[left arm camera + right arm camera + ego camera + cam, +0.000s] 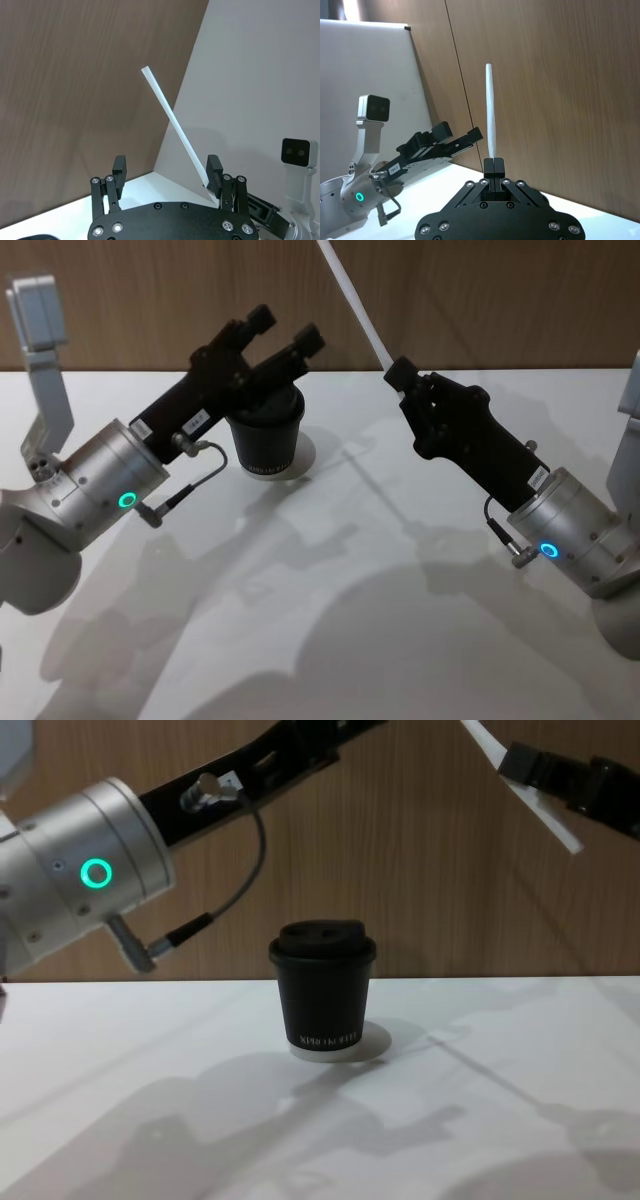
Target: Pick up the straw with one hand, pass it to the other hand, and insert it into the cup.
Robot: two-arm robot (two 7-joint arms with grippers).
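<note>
The thin white straw needs to go into the black lidded cup, so my left gripper will next grab it by its middle part.
The white straw slants up and to the left from my right gripper, which is shut on its lower part. In the right wrist view the straw rises straight out of the shut gripper. From the chest, a short end of the straw pokes below the right gripper. The black lidded cup stands upright on the table. My left gripper hovers open over the cup, empty and apart from the straw. Seen from the left wrist, the straw stands beyond the open left gripper.
The white table stretches out in front of the cup. A wood-panelled wall stands close behind it. A white camera block sticks up from the left wrist.
</note>
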